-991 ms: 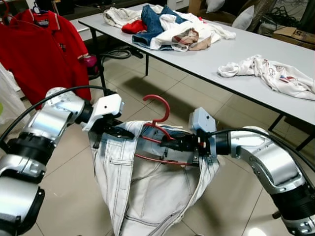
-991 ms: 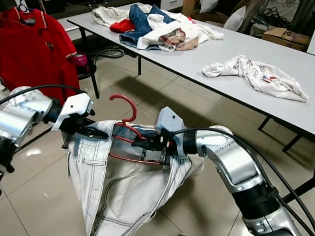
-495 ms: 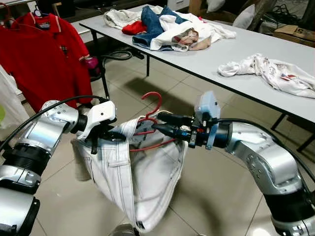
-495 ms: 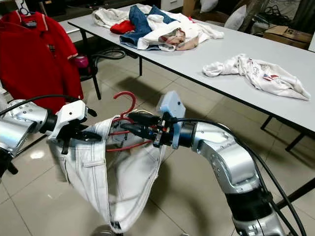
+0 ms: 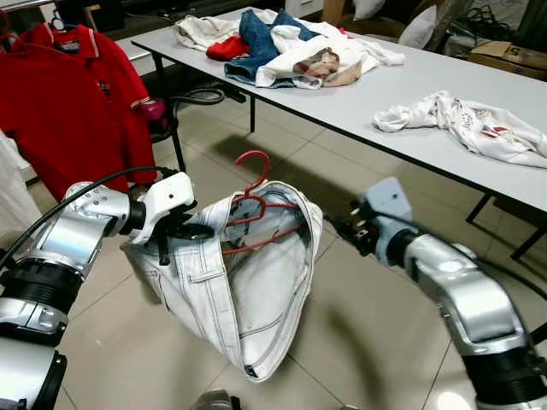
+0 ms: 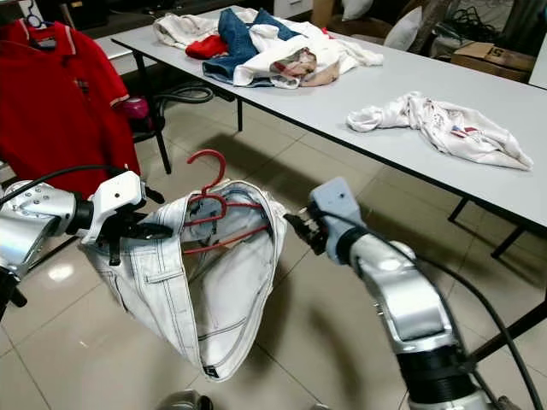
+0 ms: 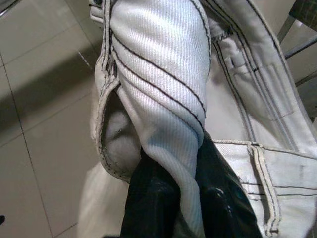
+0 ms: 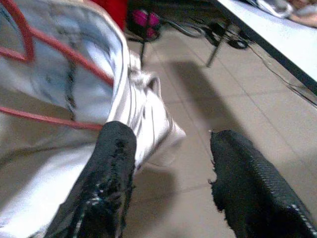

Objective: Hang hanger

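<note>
The white jeans need to be held open around the red hanger (image 5: 259, 203). My right gripper needs to grab the jeans by their waistband edge (image 5: 314, 224) for that.
White jeans (image 5: 256, 290) hang over the floor with a red hanger (image 5: 259, 203) caught in their open waistband, its hook sticking up. My left gripper (image 5: 192, 231) is shut on the waistband at the jeans' left side. In the left wrist view the black fingers (image 7: 148, 203) pinch a fold of the white denim (image 7: 158, 74). My right gripper (image 5: 342, 226) is open and holds nothing, a short way right of the jeans. In the right wrist view its fingers (image 8: 106, 173) stand wide apart beside the jeans' edge and the hanger (image 8: 59, 44).
A long grey table (image 5: 410, 94) runs along the back with a pile of clothes (image 5: 282, 43) and a white shirt (image 5: 461, 124). A red polo shirt (image 5: 77, 102) hangs at the far left. Tiled floor lies below.
My right gripper has let go of the hanger and jeans and drawn back to the right. The jeans now hang from the left gripper alone.
</note>
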Controlling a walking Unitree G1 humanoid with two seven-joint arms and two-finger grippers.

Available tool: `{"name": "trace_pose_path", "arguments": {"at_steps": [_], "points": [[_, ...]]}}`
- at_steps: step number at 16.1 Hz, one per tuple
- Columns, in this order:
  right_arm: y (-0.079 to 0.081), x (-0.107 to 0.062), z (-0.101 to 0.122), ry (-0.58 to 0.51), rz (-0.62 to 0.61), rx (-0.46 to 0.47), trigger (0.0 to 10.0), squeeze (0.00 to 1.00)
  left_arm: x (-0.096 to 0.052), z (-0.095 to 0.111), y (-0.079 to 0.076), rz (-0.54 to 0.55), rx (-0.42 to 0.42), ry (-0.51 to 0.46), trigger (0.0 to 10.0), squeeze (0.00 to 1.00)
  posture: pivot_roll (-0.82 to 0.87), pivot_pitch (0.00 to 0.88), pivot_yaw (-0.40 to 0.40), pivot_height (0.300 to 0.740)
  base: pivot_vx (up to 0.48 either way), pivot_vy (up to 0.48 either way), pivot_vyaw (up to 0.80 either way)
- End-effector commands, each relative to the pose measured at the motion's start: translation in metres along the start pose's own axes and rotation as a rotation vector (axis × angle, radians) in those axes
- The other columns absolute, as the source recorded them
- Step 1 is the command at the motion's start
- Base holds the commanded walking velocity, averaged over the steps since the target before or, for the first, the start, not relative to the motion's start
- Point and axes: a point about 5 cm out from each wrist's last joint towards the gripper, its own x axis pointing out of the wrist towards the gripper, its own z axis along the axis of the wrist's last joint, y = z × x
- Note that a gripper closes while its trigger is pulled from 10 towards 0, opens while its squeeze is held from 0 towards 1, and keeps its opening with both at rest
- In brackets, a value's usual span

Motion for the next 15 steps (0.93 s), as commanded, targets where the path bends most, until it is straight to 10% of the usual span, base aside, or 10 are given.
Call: {"name": "trace_pose_path", "arguments": {"at_steps": [1,3,11,12,13,15], "points": [[0.0,0.002,-0.004,0.024,-0.03,0.01,10.0,0.0,-0.008,0.018,0.006,0.041,0.055,-0.066,0.0,0.0,-0.08,0.0,0.065,0.74,0.0,0.0,0.0],[0.012,0.012,0.002,-0.061,0.009,0.251,10.0,0.0,-0.007,0.021,0.005,0.059,0.057,-0.083,0.0,0.0,-0.08,0.0,0.06,0.74,0.0,0.0,0.0],[0.007,0.034,-0.015,0.052,-0.122,0.076,10.0,0.0,-0.017,0.029,-0.004,0.064,0.052,-0.135,0.0,0.0,-0.06,0.0,0.044,0.74,0.0,0.0,0.0],[0.003,0.035,-0.015,0.049,-0.136,0.081,2.0,0.0,-0.019,0.029,-0.006,0.066,0.051,-0.137,0.0,0.0,-0.06,0.0,0.04,0.74,0.0,0.0,0.0],[0.002,0.036,-0.015,0.044,-0.136,0.083,0.0,0.0,-0.02,0.029,-0.007,0.067,0.048,-0.138,0.0,0.0,-0.06,0.0,0.038,0.74,0.0,0.0,0.0],[0.001,0.037,-0.015,0.039,-0.129,0.072,0.0,0.0,-0.022,0.029,-0.009,0.069,0.043,-0.136,0.0,0.0,-0.06,0.0,0.033,0.74,0.0,0.0,0.0]]}}
